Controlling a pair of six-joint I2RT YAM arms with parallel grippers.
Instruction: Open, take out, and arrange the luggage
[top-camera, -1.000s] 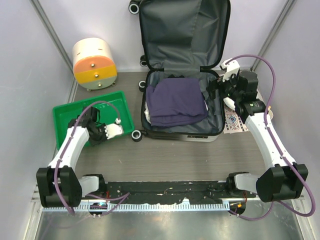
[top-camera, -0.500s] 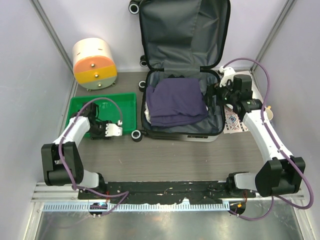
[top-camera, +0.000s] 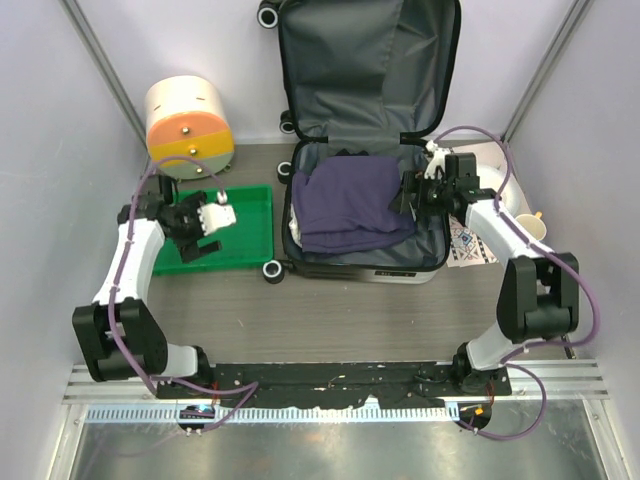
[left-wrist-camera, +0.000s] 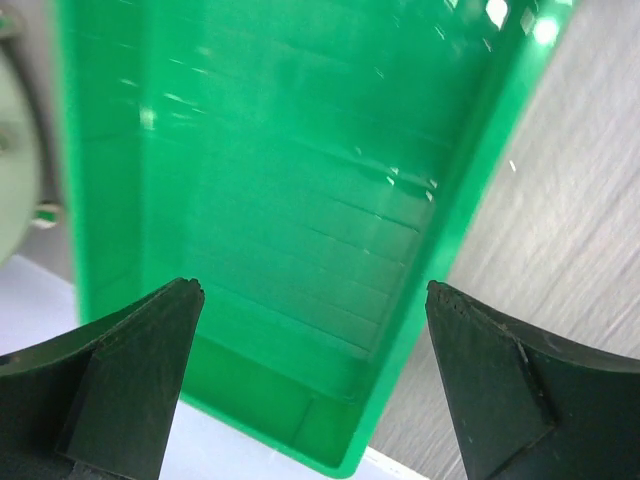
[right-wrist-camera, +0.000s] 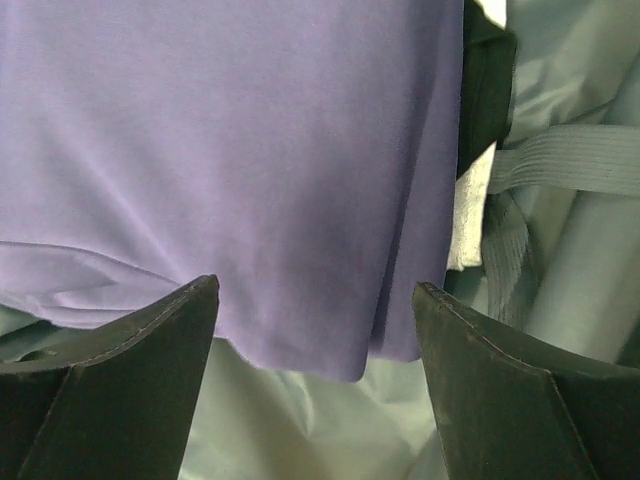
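Observation:
I should grab the folded purple cloth's edge (right-wrist-camera: 338, 332) beside the elastic strap (right-wrist-camera: 570, 165) with my right gripper next, to take the cloth out. Its opposite edge stays free for my left gripper.
The luggage (top-camera: 432, 255) lies open on the table, its lid (top-camera: 365, 65) propped up against the back wall. A folded purple cloth (top-camera: 352, 205) (right-wrist-camera: 250, 140) fills the lower half on the grey lining (right-wrist-camera: 300, 430). My right gripper (top-camera: 413, 195) (right-wrist-camera: 315, 285) hangs open just above the cloth's right edge, holding nothing. A white item (right-wrist-camera: 465, 225), a black item (right-wrist-camera: 487, 80) and an elastic strap (right-wrist-camera: 570, 165) lie beside the cloth. My left gripper (top-camera: 212, 230) (left-wrist-camera: 315, 287) is wide open above the green tray (top-camera: 250, 225) (left-wrist-camera: 290, 190), and nothing lies in the part of the tray that shows.
A cream-and-orange cylinder (top-camera: 187, 125) stands at the back left behind the tray. A patterned flat piece (top-camera: 468, 243) and a white cup (top-camera: 527, 228) lie right of the luggage. A black wheel (top-camera: 272, 270) juts from the luggage's near left corner. Walls close in on both sides.
The green tray has slid right and straightened beside the luggage. My left gripper opened wide and rose over the tray. My right gripper moved left over the purple cloth's edge.

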